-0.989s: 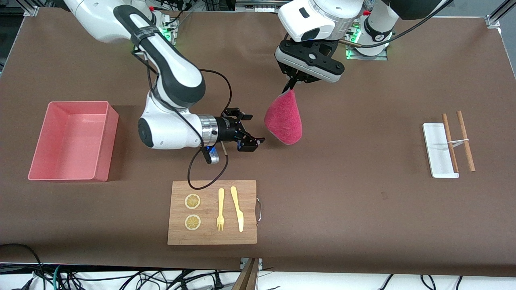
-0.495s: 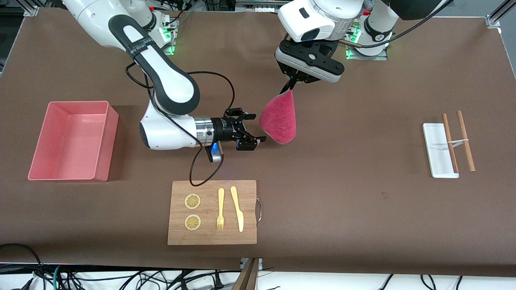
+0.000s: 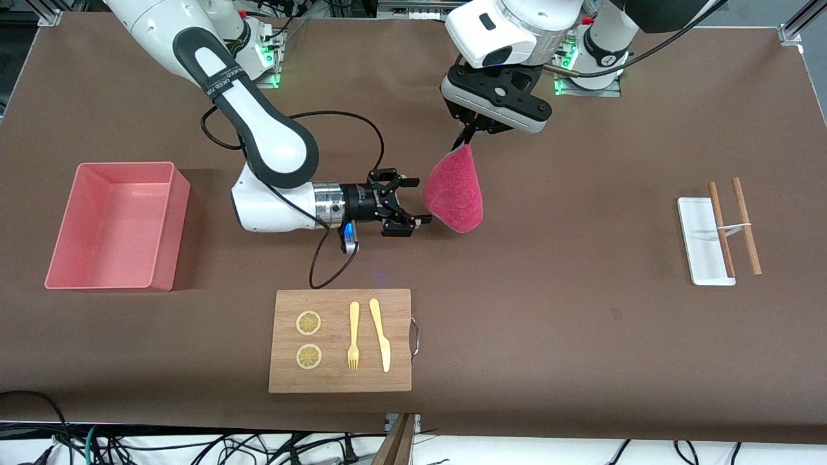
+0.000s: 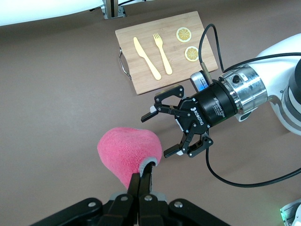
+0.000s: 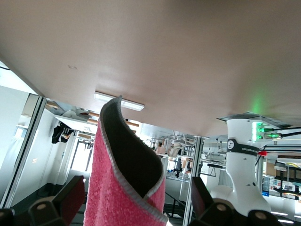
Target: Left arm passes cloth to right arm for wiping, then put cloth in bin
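My right gripper is to take over the cloth for wiping, so it should grab the pink cloth by its free grey-edged fold [image 3: 434, 198] [image 5: 141, 188].
The cloth [image 3: 453, 192] hangs in the air over the middle of the table, pink face outward, folded into a cone. My left gripper [image 3: 466, 135] is shut on its top corner. In the left wrist view my left gripper [image 4: 143, 176] pinches the cloth [image 4: 124, 150] at its grey-edged fold. My right gripper [image 3: 417, 203] lies level, open, right at the cloth's side. In the right wrist view the cloth [image 5: 127, 188], grey inside, hangs just past my right gripper's [image 5: 136, 207] spread fingers [image 5: 73, 197]. The right gripper also shows in the left wrist view [image 4: 157, 135]. The bin [image 3: 64, 258] stands at the right arm's end.
A wooden cutting board [image 3: 340, 374] with a fork, a knife and two lemon slices lies nearer to the front camera than the grippers. A white tray [image 3: 701, 239] with two wooden sticks lies toward the left arm's end. The right arm's black cable [image 3: 323, 281] loops down near the board.
My right gripper has moved toward the cloth and now has it just past the tips of its open fingers. The cloth swung slightly. My left gripper kept its hold and place.
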`<state>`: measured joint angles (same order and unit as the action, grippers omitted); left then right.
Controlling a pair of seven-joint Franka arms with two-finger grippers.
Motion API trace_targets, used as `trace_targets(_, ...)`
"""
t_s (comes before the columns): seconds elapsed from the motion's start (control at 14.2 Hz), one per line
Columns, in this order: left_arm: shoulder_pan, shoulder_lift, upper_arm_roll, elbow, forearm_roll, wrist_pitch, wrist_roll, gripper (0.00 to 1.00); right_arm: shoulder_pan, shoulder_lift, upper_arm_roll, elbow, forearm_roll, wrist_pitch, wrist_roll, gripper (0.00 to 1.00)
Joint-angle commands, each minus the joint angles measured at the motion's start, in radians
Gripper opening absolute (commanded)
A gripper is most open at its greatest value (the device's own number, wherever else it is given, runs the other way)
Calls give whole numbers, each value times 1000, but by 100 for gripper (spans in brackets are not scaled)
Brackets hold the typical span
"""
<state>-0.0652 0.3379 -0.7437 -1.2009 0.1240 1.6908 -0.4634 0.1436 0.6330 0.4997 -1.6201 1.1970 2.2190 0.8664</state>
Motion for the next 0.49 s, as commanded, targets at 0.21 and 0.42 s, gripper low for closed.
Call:
trace_targets(0.21, -13, 12, 7, 18, 2, 1, 0, 0, -16, -29, 76, -73, 33, 87, -50, 100)
trace_targets(0.42, -13, 16, 7, 20, 2, 1, 0, 0, -19, -29, 76, -72, 32, 58, -58, 21)
